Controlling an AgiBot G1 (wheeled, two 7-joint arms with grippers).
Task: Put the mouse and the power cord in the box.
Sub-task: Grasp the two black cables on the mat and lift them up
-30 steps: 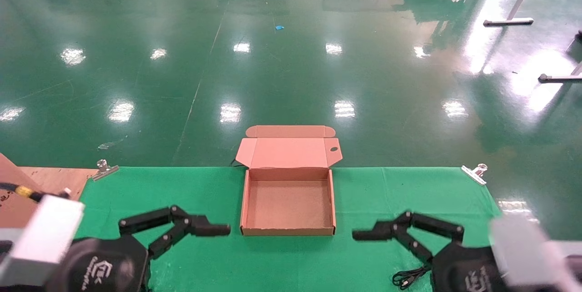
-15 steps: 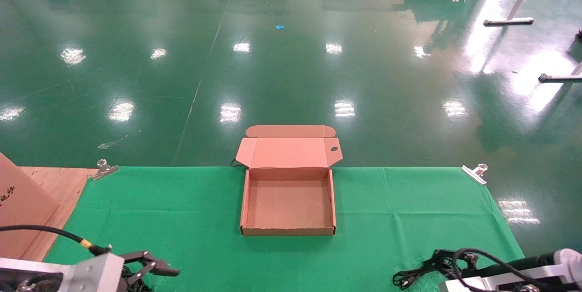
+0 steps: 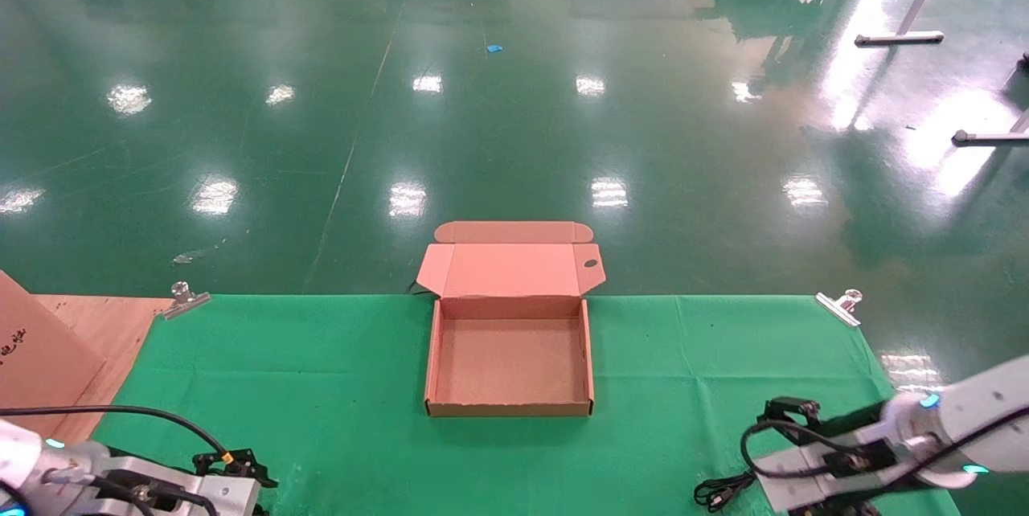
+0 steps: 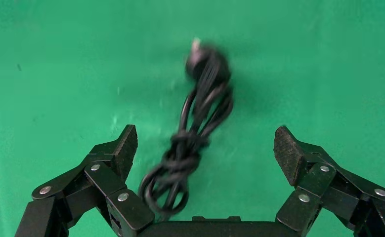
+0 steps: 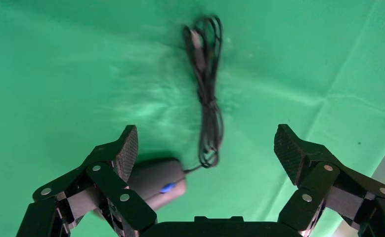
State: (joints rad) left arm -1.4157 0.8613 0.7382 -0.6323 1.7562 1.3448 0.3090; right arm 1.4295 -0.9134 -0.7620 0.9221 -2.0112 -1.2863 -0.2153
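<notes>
I will next pinch the mouse cable by its tied middle (image 5: 208,101) with my right gripper, because the parts of the cable come together there and its end loops lie loose and spread out.
The open brown box (image 3: 510,410) sits at the middle of the green cloth with its lid flap standing up behind it. In the left wrist view, my left gripper (image 4: 206,148) hangs open over the power cord (image 4: 196,129), a knotted black bundle lying between the fingers but nearer one of them. My right gripper (image 5: 205,150) is open above the mouse (image 5: 156,183), which lies close to one finger. The mouse's thin coiled cable (image 5: 208,94) stretches away from it. In the head view only that cable's end (image 3: 719,492) shows, by the right arm at the near right edge.
Metal clips (image 3: 184,296) (image 3: 840,305) pin the green cloth (image 3: 321,371) at the table's far corners. A brown board (image 3: 40,347) stands at the left end. Beyond the table's far edge is glossy green floor.
Both grippers have drawn back from either side of the box towards the table's near corners and turned downward, the left over the power cord and the right over the mouse.
</notes>
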